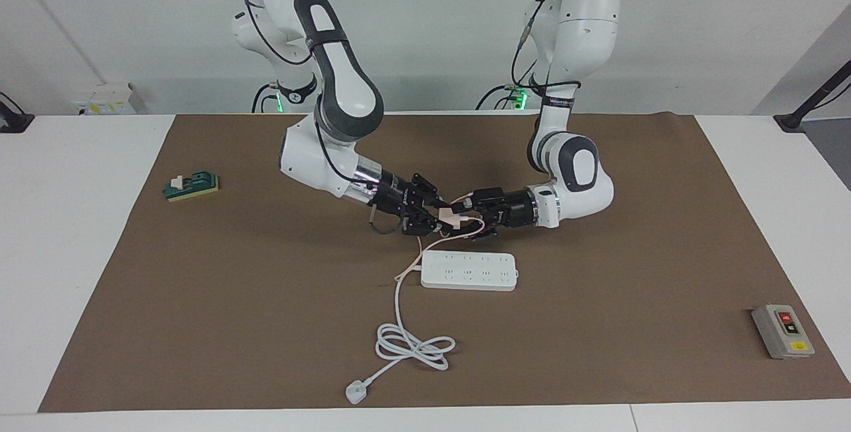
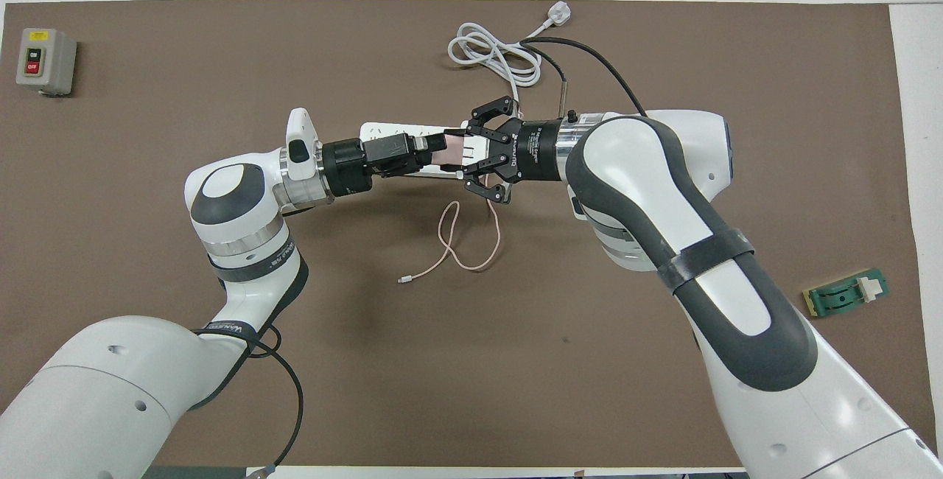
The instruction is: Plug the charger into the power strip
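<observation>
The robot's right gripper is holding the pink charger out to the open left gripper, so the left gripper should next take hold of the charger by its cube body (image 2: 449,151).
The charger (image 1: 457,218) is a small pale pink cube held in the air between my two grippers; it also shows in the overhead view (image 2: 453,154). My right gripper (image 1: 467,214) is shut on it (image 2: 440,154). My left gripper (image 1: 435,214) is open at the other end (image 2: 471,155) of the cube. The thin pink cable (image 2: 460,243) hangs down and loops on the mat. The white power strip (image 1: 469,271) lies flat just below both grippers; the arms cover most of it in the overhead view (image 2: 390,130).
The strip's thick white cord (image 1: 412,345) is coiled farther from the robots and ends in a white plug (image 1: 357,392). A grey button box (image 1: 783,331) is toward the left arm's end. A small green part (image 1: 193,186) is toward the right arm's end.
</observation>
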`<control>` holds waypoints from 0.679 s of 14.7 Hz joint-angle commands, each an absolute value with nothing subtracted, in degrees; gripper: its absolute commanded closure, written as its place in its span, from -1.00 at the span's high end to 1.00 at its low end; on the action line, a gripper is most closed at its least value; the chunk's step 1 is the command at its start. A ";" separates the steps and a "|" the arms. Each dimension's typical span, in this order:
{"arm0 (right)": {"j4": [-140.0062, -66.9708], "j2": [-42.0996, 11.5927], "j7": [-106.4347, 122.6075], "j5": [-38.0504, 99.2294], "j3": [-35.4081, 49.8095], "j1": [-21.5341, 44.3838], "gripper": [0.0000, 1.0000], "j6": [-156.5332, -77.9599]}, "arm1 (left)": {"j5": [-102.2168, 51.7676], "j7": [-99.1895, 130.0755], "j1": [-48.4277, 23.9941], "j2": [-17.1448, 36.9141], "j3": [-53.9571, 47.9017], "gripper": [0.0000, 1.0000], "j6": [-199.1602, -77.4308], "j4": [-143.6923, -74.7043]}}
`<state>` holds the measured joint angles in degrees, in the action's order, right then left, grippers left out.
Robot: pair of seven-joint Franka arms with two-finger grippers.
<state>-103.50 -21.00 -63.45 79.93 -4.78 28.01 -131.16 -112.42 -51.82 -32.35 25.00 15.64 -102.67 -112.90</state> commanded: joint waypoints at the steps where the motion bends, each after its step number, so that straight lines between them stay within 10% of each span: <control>1: -104.76 -20.83 -61.09 81.47 -4.75 28.21 -1.00 -132.19 | -114.17 -53.09 -33.75 25.40 16.17 1.00 -104.94 -112.68; 10: -104.59 -20.83 -60.64 77.34 -4.92 27.16 -1.00 -129.11 | -113.82 -55.55 -33.31 25.31 16.52 1.00 -104.94 -112.68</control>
<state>-104.00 -21.30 -62.23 78.45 -5.08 27.87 -130.32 -112.57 -53.92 -32.77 25.00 15.90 -104.05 -112.88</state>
